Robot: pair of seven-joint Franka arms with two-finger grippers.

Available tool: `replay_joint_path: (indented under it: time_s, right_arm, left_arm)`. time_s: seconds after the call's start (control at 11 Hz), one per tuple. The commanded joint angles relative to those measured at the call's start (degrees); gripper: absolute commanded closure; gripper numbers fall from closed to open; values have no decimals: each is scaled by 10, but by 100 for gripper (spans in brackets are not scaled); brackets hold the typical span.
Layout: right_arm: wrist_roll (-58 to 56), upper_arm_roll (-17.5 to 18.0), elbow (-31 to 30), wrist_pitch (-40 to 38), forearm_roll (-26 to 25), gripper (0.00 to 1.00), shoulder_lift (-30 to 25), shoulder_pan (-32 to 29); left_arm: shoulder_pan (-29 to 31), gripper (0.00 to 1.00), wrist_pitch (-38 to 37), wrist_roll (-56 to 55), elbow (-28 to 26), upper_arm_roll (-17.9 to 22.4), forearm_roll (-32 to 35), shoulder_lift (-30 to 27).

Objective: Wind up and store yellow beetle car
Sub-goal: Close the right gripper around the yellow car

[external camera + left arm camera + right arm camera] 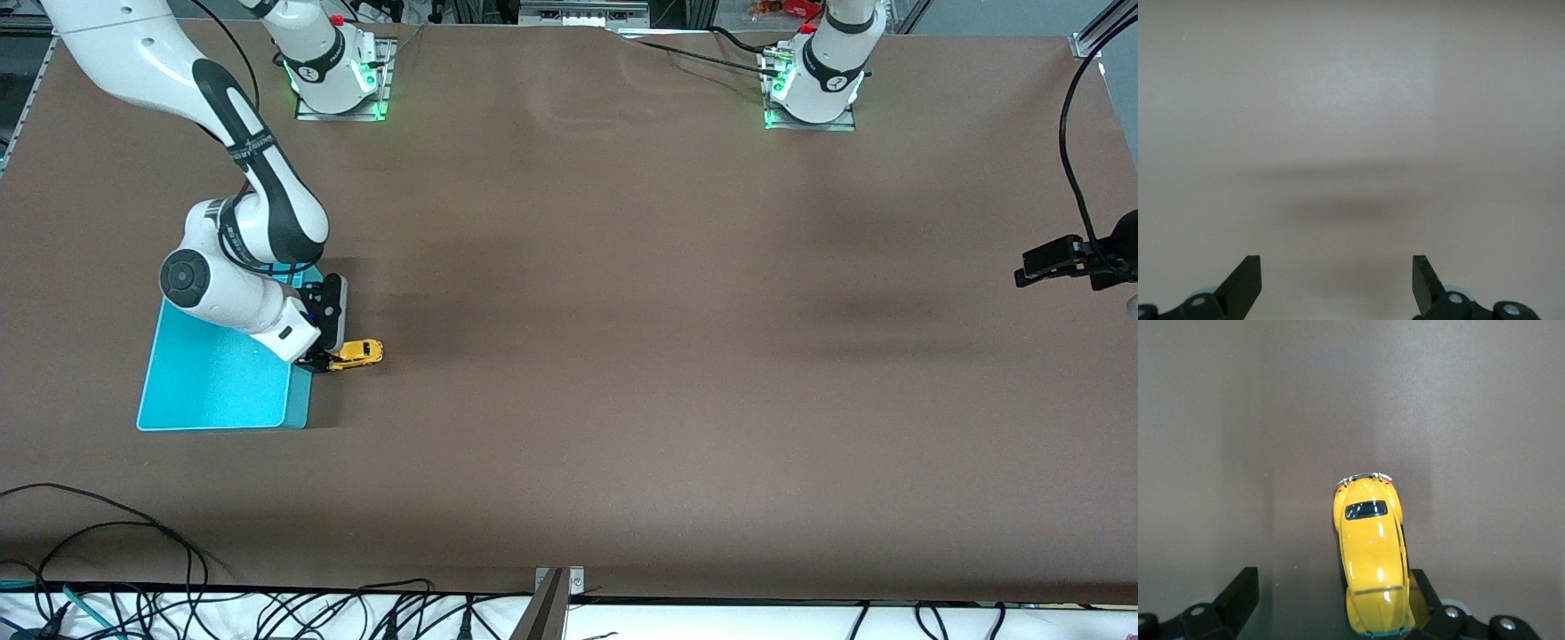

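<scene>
The robot's right gripper will next wind up and store the car, so it will grab the yellow beetle car (1370, 537) by its hood end (1378, 611).
The yellow beetle car (357, 353) stands on the brown table right beside the turquoise bin (213, 378), at the bin's edge toward the left arm's end. My right gripper (318, 362) is low at the table, open, with the car's end between its fingers. In the right wrist view the car (1373, 553) lies against one finger (1426, 590) and the other finger (1241, 587) stands well apart from it; the right gripper (1333, 579) is open wide. My left gripper (1337, 267) is open and empty over bare table.
The right arm's elbow and wrist hang over the bin's part farther from the front camera. A black part with a cable (1067, 260) reaches in at the table's edge at the left arm's end. Cables lie along the front edge (178, 604).
</scene>
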Motion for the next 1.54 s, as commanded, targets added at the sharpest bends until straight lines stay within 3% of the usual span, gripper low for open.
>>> replay_joint_path:
  time_s: [0.0,0.27,0.36,0.45,0.54,0.63,0.72,0.82,1.45]
  right_arm:
    - [-16,2,22,23,7,0,27,0]
    - [-17,2,34,42,4,0,48,3]
    - [-17,2,34,46,0,8,55,3]
    - [-18,2,34,51,0,10,62,3]
    - [-20,2,34,55,1,20,62,3]
    - [-26,2,34,54,1,46,60,3]
    - [-24,2,34,51,3,79,53,3]
    - [-24,3,34,40,4,98,40,4]
    - [-18,3,34,-137,12,100,-67,0]
  left_arm:
    - [4,0,-9,16,4,0,-15,-1]
    - [4,0,-9,17,3,0,-16,1]
    - [4,0,-9,17,4,0,-16,1]
    - [4,0,-9,17,4,0,-16,1]
    - [4,0,-8,17,4,0,-16,1]
    - [4,0,-9,17,4,0,-16,1]
    - [4,0,-9,17,4,0,-16,1]
    - [4,0,-9,17,4,0,-16,1]
    - [5,0,-9,17,5,0,-16,1]
